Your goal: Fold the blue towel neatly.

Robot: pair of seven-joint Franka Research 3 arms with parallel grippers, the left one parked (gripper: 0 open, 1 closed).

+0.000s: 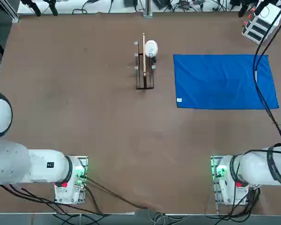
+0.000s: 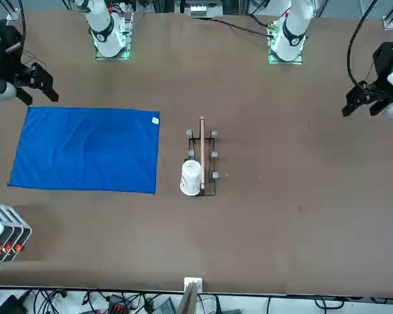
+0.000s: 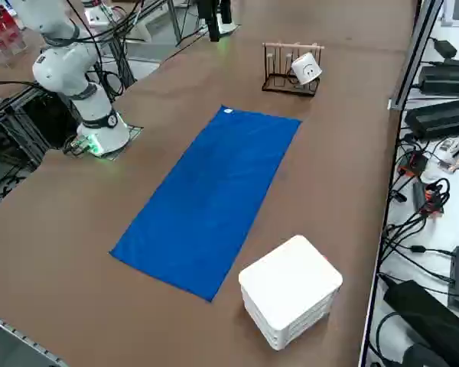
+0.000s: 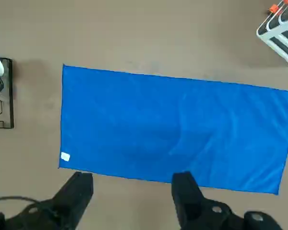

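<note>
The blue towel lies flat in one thin layer [image 2: 88,149] [image 4: 175,129], so my right gripper should grab the towel's short hem away from its white tag next.
The blue towel [image 1: 225,82] [image 2: 88,150] [image 3: 210,195] lies spread flat in one layer on the brown table, on the right arm's side. Its small white tag [image 1: 179,100] [image 4: 65,156] marks the corner nearest the rack and the robot. My right gripper [image 4: 132,187] [image 2: 39,95] hangs high above the towel [image 4: 177,127], over its near long edge. It is open, with nothing between its fingers [image 4: 185,184]. The gripper does not touch the cloth.
A small metal rack [image 1: 144,70] [image 2: 202,163] [image 3: 291,69] with a white cup [image 1: 151,48] on it stands just left of the towel. A white box with red buttons [image 1: 260,23] [image 3: 291,290] [image 4: 281,31] sits at the far right corner, close to the towel's short end.
</note>
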